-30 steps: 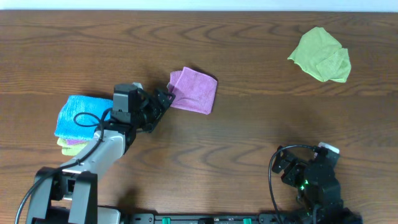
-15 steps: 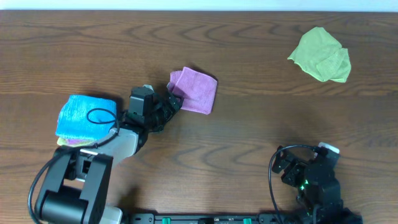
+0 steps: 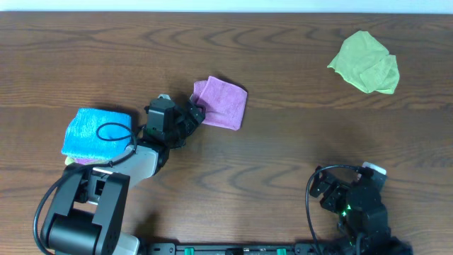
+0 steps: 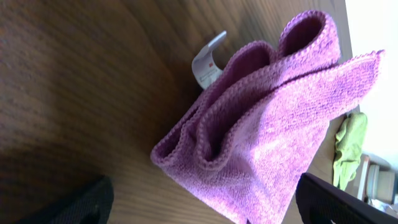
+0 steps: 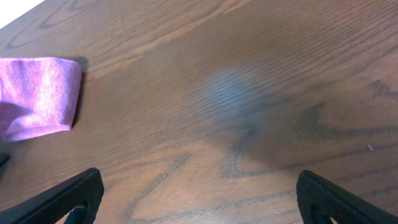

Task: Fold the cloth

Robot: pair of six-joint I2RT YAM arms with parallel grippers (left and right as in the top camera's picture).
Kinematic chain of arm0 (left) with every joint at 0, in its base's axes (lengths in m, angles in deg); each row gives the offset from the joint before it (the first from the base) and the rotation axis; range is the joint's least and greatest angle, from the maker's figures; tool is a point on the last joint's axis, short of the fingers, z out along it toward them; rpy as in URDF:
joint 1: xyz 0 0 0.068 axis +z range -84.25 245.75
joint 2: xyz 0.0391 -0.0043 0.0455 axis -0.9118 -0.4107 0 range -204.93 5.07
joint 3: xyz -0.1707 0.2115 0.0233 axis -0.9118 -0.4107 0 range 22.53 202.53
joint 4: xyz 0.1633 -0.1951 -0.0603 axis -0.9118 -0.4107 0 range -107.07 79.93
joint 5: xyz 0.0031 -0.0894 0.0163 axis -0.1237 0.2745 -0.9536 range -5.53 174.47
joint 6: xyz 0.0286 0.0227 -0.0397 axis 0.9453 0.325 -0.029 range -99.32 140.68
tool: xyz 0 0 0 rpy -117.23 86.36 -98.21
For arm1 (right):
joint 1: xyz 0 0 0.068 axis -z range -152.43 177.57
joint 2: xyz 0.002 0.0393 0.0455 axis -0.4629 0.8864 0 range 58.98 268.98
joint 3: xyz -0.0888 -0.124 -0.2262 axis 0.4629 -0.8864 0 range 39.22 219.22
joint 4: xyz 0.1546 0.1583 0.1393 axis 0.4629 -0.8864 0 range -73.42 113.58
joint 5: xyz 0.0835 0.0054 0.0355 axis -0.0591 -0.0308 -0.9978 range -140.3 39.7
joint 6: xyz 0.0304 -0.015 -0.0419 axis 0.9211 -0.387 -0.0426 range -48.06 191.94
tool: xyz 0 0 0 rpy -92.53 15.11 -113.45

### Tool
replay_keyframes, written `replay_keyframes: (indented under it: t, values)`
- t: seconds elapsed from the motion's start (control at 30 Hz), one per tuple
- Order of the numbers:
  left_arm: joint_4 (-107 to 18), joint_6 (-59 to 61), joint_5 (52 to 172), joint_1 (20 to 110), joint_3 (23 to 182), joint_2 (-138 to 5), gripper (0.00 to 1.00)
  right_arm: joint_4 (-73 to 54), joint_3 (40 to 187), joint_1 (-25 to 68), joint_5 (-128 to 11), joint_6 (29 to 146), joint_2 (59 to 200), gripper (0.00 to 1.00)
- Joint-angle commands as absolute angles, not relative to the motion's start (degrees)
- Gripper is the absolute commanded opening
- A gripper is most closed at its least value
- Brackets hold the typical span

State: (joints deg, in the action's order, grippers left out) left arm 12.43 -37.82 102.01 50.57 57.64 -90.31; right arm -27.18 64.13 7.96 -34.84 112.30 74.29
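Next, my left gripper grabs the purple-pink cloth by its near corner, stacked layers together, to lay it still folded on the blue cloth.
The purple-pink cloth lies folded in a small, thick packet on the brown table, left of centre. In the left wrist view the cloth shows several stacked, looped layers and a white tag at its far side. My left gripper is open at the cloth's left edge. Its dark fingertips stand wide apart, with the cloth's near corner between them and nothing gripped. My right gripper is open over bare wood near the front right. It sees the cloth far off.
A crumpled lime-green cloth lies at the back right. A bright blue folded cloth tops a small stack of folded cloths under the left arm's cable. The table's front edge runs close behind both arm bases.
My left arm has shifted right, bringing its open fingers up to the cloth's left edge. The cloth and the right arm have not moved.
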Motion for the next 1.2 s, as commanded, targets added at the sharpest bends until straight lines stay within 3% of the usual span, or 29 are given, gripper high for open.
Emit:
replay_keyframes:
  t: [0.0,0.77,1.17]
  values:
    - [13.0,-37.1,98.9,49.9,57.4,-91.2,0.95,-27.2,63.8,8.3,-33.8,113.0,73.9,0.99]
    - [15.4,-39.8,93.9,48.0,57.7,-91.4,0.95,-27.2,63.8,8.3,-33.8,113.0,73.9,0.99]
    - [15.5,-43.7,99.3,47.5,63.1,-99.9,0.95,-27.2,63.8,8.3,-33.8,113.0,73.9,0.99]
